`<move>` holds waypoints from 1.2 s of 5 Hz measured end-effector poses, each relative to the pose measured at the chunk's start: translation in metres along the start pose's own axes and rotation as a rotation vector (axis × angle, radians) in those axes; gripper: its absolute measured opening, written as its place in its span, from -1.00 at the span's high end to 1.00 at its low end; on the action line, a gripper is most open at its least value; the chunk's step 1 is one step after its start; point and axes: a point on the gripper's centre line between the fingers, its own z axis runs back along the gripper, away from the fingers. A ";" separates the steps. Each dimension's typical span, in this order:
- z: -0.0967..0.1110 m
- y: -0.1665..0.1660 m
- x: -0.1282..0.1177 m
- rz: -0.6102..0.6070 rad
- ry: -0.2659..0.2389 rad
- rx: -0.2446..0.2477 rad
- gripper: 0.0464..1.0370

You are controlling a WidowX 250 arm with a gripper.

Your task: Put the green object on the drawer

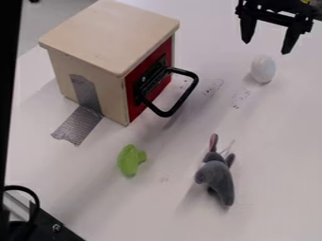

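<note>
My gripper grabs the green object by its rounded body next, to put it on the drawer.
My gripper point(267, 42) hangs at the top right with its two fingers apart and nothing between them. The green object point(130, 160) lies on the white table left of the lower centre, far below and to the left of the gripper. The drawer is a wooden box point(108, 35) with a flat, bare top at the upper left. Its red front point(132, 106) faces right and carries a black looped handle point(187, 96) that sticks out; the drawer looks closed.
A white egg-shaped object point(263, 69) sits just below the gripper. A grey plush mouse point(217, 179) lies at the lower right of centre. Silver tape point(78, 126) holds the box to the table point(151, 216). Black equipment stands at the lower left corner.
</note>
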 end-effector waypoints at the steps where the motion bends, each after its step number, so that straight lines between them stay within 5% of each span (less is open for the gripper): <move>1: -0.019 0.001 -0.008 0.000 0.051 0.010 -0.92; 2: -0.024 0.007 -0.037 0.010 0.104 0.012 -0.92; 4: 0.020 0.022 -0.097 -0.030 0.060 -0.001 -0.92; 6: 0.000 0.054 -0.167 -0.067 0.134 0.039 -0.92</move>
